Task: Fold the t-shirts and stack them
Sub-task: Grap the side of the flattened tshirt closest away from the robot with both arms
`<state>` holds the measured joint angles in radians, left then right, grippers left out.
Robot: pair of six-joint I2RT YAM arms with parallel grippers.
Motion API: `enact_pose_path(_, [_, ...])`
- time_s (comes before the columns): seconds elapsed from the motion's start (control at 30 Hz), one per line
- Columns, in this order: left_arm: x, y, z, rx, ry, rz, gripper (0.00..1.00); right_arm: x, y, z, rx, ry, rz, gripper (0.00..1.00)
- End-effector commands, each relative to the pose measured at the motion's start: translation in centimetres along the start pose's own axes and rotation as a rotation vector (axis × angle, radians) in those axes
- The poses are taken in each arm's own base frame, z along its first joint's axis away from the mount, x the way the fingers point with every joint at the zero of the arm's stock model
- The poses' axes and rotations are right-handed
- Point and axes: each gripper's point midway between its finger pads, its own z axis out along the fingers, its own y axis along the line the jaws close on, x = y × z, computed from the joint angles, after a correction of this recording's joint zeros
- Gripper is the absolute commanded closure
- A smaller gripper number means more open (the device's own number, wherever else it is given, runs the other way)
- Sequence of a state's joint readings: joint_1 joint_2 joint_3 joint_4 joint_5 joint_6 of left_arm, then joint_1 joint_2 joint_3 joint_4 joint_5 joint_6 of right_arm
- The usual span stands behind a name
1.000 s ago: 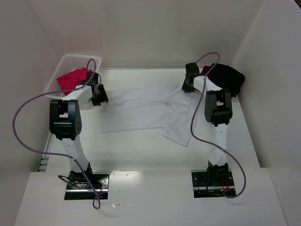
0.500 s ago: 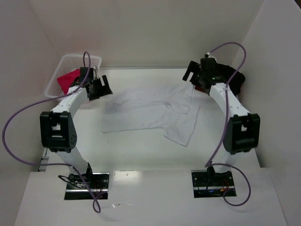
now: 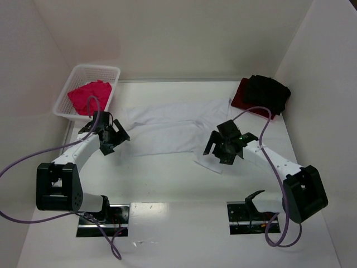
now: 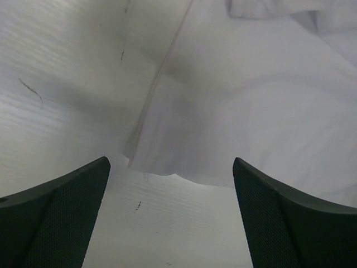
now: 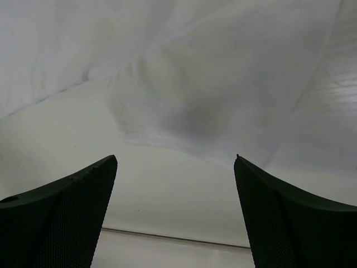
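Note:
My right gripper should next fold the white t-shirt's near side over the far side, lifting the near sleeve by its hem corner.
A white t-shirt (image 3: 167, 131) lies spread across the middle of the table. My left gripper (image 3: 113, 139) hovers open over its near left corner, and the left wrist view shows that corner (image 4: 245, 106) just beyond the gripper (image 4: 172, 215), nothing between the fingers. My right gripper (image 3: 219, 152) stands open above the shirt's near right sleeve; the sleeve hem (image 5: 223, 89) lies ahead of the gripper (image 5: 175, 215). A pink-magenta t-shirt (image 3: 88, 96) sits in the basket. A black t-shirt (image 3: 270, 92) rests on a dark red one (image 3: 240, 97) at the back right.
The white lattice basket (image 3: 109, 71) stands at the back left corner. White walls close in the table on the left, back and right. Purple cables loop from both arms near the table's front.
Both arms swung from the shirt's far edge down to its near edge. Both grippers opened, and the cloth still lies much as it did, its far edge in the same place.

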<state>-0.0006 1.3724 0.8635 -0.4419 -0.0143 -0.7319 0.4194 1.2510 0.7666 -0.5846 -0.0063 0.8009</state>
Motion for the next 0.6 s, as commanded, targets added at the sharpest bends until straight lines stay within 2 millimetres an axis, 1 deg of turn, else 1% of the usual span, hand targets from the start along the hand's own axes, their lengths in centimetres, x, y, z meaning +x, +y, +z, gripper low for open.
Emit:
enact_pose_path(0.0, [0.3, 0.4, 0.1, -0.014, -0.018, -0.115, 0.02, 2.9, -0.7, 1.0, 0.085, 0.08, 0.093, 0.1])
enact_pose_path(0.03, [-0.1, 0.3, 0.0, -0.011, -0.039, -0.115, 0.02, 2.8, -1.0, 1.3, 0.104, 0.071, 0.101, 0.1])
enact_pose_path(0.1, [0.2, 0.5, 0.1, -0.016, -0.032, -0.124, 0.02, 3.0, -2.0, 1.1, 0.14, 0.063, 0.121, 0.1])
enact_pose_path(0.13, [-0.2, 0.4, 0.0, -0.017, -0.045, -0.124, 0.02, 3.0, -2.1, 0.9, 0.135, 0.047, 0.132, 0.1])
enact_pose_path(0.17, [-0.2, 0.4, 0.0, -0.017, -0.045, -0.124, 0.02, 3.2, -2.4, 0.9, 0.138, 0.048, 0.146, 0.1])
enact_pose_path(0.23, [-0.4, 0.3, 0.1, -0.018, -0.045, -0.113, 0.02, 3.9, -3.5, 0.9, 0.179, 0.054, 0.181, 0.1])
enact_pose_path(0.27, [-0.5, 0.2, 0.1, -0.022, -0.041, -0.113, 0.02, 3.9, -3.5, 0.9, 0.18, 0.053, 0.19, 0.1])
enact_pose_path(0.3, [-0.4, 0.3, 0.3, -0.028, -0.034, -0.113, 0.02, 4.4, -4.2, 1.0, 0.19, 0.06, 0.189, 0.1])
enact_pose_path(0.33, [-0.5, 0.5, 0.4, -0.042, -0.031, -0.104, 0.02, 4.7, -4.4, 0.8, 0.197, 0.061, 0.219, 0.1])
enact_pose_path(0.37, [-0.8, 0.3, 0.3, -0.036, -0.038, -0.104, 0.02, 5.4, -5.2, 1.1, 0.22, 0.074, 0.227, 0.1])
enact_pose_path(0.4, [-0.9, 0.4, 0.3, -0.044, -0.045, -0.104, 0.02, 5.6, -5.5, 1.1, 0.223, 0.074, 0.239, 0.1])
enact_pose_path(0.43, [-0.5, 0.7, 0.5, -0.058, -0.029, -0.104, 0.02, 5.9, -5.4, 1.1, 0.207, 0.077, 0.25, 0.13])
enact_pose_path(0.5, [-0.7, 0.6, 0.6, -0.058, -0.029, -0.095, 0.02, 6.5, -5.9, 1.4, 0.206, 0.087, 0.262, 0.13])
enact_pose_path(0.53, [-0.5, 0.8, 1.0, -0.067, -0.018, -0.095, 0.02, 6.2, -5.6, 1.5, 0.19, 0.077, 0.263, 0.14])
enact_pose_path(0.57, [-0.3, 0.9, 1.3, -0.076, -0.008, -0.094, 0.03, 6.4, -5.7, 1.7, 0.192, 0.077, 0.273, 0.14])
